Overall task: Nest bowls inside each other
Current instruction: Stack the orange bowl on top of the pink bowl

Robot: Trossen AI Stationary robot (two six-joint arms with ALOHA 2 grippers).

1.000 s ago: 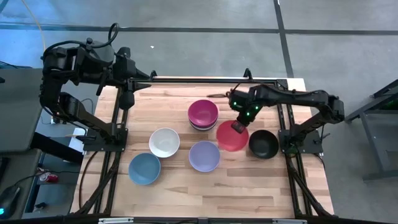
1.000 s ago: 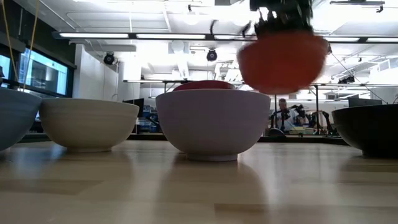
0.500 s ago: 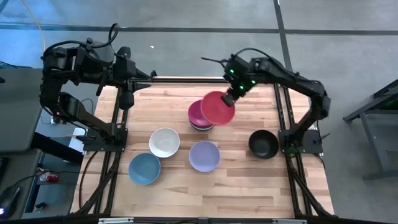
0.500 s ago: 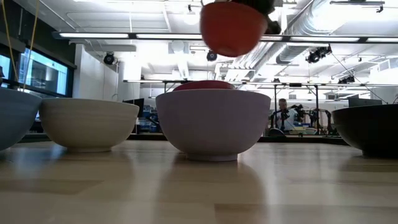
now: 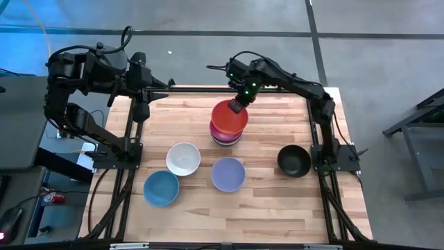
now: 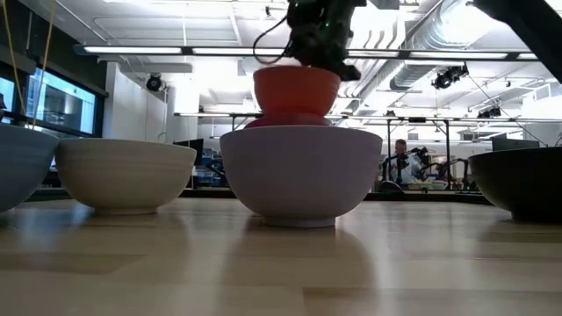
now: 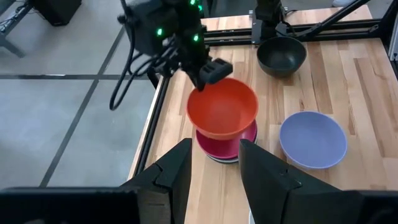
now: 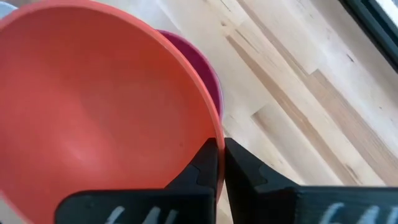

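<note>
The red bowl's edge [image 5: 231,131] is still high above the magenta bowl's rim [image 5: 220,135], so the robot's right gripper needs to lower the red bowl before letting go of it.
My right gripper [image 5: 239,105] is shut on a red bowl [image 5: 229,114] and holds it right over a stack topped by a magenta bowl [image 5: 226,133] at the table's far middle. The red bowl [image 7: 222,107] stays about level, and I cannot tell whether it touches the magenta bowl [image 7: 227,142]. A white bowl [image 5: 183,158], a lavender bowl [image 5: 227,173], a blue bowl [image 5: 161,187] and a black bowl [image 5: 294,160] rest on their bases on the table. My left gripper [image 7: 214,171] waits open, raised over the far left corner. My right gripper pinches the red bowl's rim [image 8: 210,132] on its far right side, with one finger [image 8: 204,163] inside the bowl and one outside. The fingers come from above, pointing down. The bowl hangs open side up, over the magenta bowl.
The four single bowls fill the middle and near part of the wooden table [image 5: 277,208]. Black frame rails [image 5: 208,89] run along the far edge and both sides. Bare wood lies near the front edge and at the far right.
My right gripper has carried the red bowl from beside the black bowl toward the table's far edge and left, rising on the way, and now holds it over the magenta stack. The bowl has stayed in its hold.
</note>
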